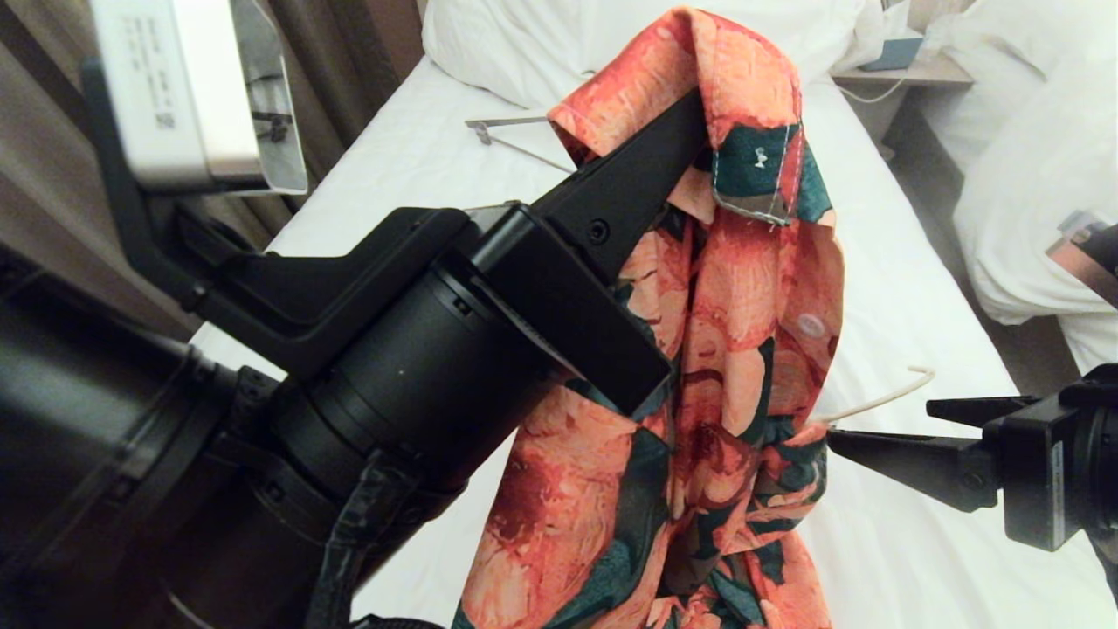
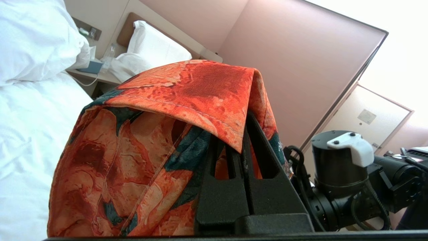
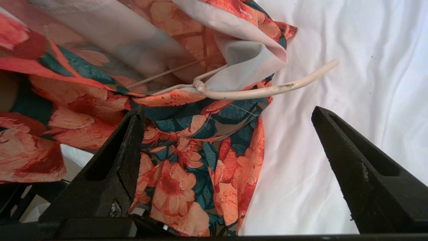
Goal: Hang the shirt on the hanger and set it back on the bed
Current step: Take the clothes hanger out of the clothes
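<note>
The fingers of my right gripper stop short of the hook's base, beside flowered cloth. My right gripper needs to move toward the hanger hook's base (image 1: pixel 824 419) (image 3: pixel 200 85) before it closes on the hanger.
The shirt (image 1: pixel 742 288), orange-pink flowers on dark green, hangs bunched above the bed (image 1: pixel 900 262). My left gripper (image 1: pixel 690 114) points up under its top fold and is shut on the cloth; the fold drapes over the fingertips (image 2: pixel 249 130) and hides them. The hanger's cream hook (image 1: pixel 882 397) sticks out of the shirt's right side, and its thin wires (image 3: pixel 174 70) run inside the pale lining. My right gripper (image 1: pixel 878 421) stands open just right of the shirt, below the hook (image 3: pixel 267 92). Its fingers (image 3: pixel 133 140) flank the shirt's hanging edge (image 3: pixel 200 160) and hold nothing.
A thicker hanger with a grey metal bar (image 1: pixel 507 131) lies on the sheet near the big white pillow (image 1: pixel 524 35). A nightstand (image 1: pixel 908 70) and a second bed with a rumpled duvet (image 1: pixel 1031 175) stand to the right. Curtains (image 1: pixel 349 52) hang on the left.
</note>
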You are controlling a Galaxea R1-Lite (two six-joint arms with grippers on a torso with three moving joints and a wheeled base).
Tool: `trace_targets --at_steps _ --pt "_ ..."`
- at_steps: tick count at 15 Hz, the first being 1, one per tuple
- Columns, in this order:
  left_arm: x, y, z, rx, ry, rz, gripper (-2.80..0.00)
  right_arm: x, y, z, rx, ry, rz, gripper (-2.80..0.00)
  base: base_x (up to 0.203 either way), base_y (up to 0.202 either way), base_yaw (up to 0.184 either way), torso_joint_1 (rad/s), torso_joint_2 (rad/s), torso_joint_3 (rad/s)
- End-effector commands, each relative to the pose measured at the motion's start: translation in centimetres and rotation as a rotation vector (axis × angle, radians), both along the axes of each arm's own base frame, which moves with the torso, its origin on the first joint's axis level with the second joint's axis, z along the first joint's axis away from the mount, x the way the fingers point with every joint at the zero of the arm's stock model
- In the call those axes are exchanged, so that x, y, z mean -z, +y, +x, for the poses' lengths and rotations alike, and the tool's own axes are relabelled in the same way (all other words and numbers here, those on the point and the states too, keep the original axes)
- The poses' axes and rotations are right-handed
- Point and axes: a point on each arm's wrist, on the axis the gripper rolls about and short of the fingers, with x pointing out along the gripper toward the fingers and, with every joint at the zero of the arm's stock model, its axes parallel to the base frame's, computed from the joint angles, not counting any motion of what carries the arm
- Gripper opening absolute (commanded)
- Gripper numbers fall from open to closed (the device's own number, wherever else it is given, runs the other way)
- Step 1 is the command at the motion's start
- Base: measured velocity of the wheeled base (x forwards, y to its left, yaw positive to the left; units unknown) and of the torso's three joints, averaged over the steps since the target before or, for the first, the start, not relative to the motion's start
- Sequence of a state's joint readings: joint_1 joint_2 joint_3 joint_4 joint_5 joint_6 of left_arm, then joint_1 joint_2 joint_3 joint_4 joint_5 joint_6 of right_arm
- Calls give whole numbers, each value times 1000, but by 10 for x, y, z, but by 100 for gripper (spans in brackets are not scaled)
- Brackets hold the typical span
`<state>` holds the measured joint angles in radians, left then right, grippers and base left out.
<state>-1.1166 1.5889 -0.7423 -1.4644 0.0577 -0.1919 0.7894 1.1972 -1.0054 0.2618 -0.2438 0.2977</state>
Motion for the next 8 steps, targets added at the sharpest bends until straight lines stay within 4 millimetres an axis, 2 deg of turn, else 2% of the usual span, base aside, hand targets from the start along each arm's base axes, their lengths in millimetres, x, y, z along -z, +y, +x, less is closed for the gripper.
trace_targets --at_steps 1,4,8 --pt "-1 0 0 0 -2 -8 -280 4 2 2 3 13 -9 0 0 0 0 0 0 0" --pt "-1 0 0 0 -2 -8 -280 8 7 7 5 13 -8 0 0 0 0 0 0 0" --pt "-1 1 0 -1 -3 -9 -280 3 12 14 11 -56 56 0 0 0 0 0 0 0"
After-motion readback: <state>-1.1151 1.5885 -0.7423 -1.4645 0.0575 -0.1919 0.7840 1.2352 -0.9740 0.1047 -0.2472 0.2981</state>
